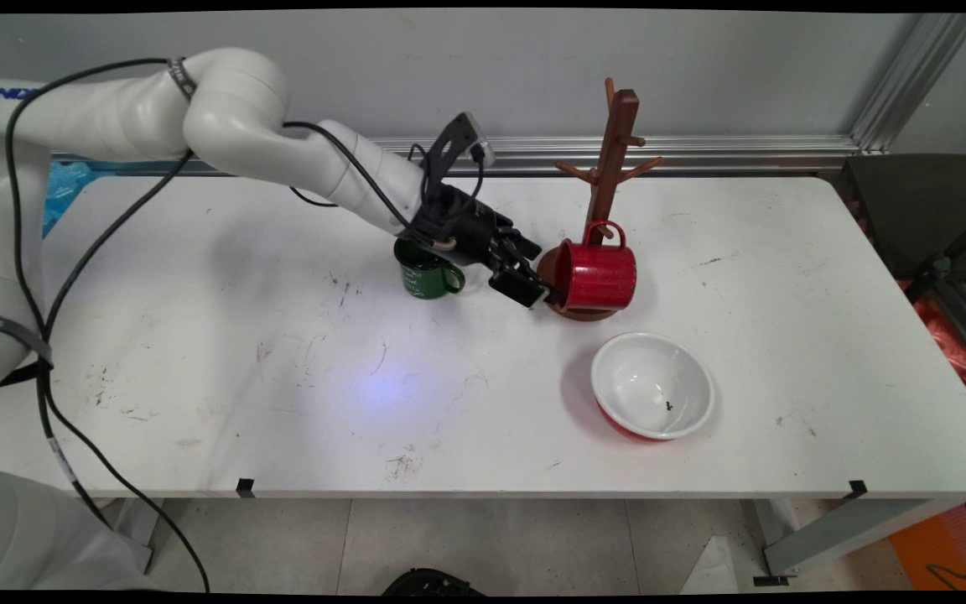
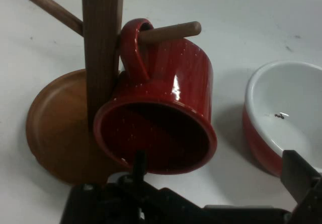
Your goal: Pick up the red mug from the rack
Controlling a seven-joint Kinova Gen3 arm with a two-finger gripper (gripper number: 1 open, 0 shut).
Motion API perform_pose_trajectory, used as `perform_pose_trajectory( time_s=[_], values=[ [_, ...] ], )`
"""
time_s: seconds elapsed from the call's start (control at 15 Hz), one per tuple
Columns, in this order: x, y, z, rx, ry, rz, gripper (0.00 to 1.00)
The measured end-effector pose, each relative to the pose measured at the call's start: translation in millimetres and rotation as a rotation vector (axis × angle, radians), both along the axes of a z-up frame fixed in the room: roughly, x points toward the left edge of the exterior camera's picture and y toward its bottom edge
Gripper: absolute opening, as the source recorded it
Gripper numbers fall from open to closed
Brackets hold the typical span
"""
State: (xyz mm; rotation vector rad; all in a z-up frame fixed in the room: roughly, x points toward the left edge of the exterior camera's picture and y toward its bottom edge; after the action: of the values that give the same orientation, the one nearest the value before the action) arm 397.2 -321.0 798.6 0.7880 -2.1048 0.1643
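The robot next needs to grip the red speckled mug by its rim [image 1: 562, 276] with its gripper, so that the red speckled mug's handle [image 1: 605, 227] stays free to slide off the wooden peg.
A red mug [image 1: 596, 275] hangs by its handle from a low peg [image 2: 171, 31] of the wooden mug tree [image 1: 613, 159], its mouth tipped toward my hand. The same red mug [image 2: 161, 113] fills the middle of the hand view, over the tree's round base [image 2: 53, 128]. My gripper [image 1: 540, 283] is open, just left of the mug's rim. One finger [image 2: 138, 163] stands at the mug's lower rim, the other finger [image 2: 301, 176] far to the right, near the bowl. Whether the finger touches the rim I cannot tell. Nothing is held.
A green mug [image 1: 426, 270] stands upright just behind my wrist, to the left of the tree. A bowl [image 1: 652, 386], red outside and white inside, sits on the table in front of the tree; the bowl [image 2: 287, 113] shows at the hand view's right.
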Motion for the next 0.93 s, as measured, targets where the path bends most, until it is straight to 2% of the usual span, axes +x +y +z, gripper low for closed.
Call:
perform_pose_trajectory(
  time_s=[0.93],
  values=[
    [-23.3, -16.2, -29.8, 0.016, 0.036, 0.068, 1.00]
  ],
)
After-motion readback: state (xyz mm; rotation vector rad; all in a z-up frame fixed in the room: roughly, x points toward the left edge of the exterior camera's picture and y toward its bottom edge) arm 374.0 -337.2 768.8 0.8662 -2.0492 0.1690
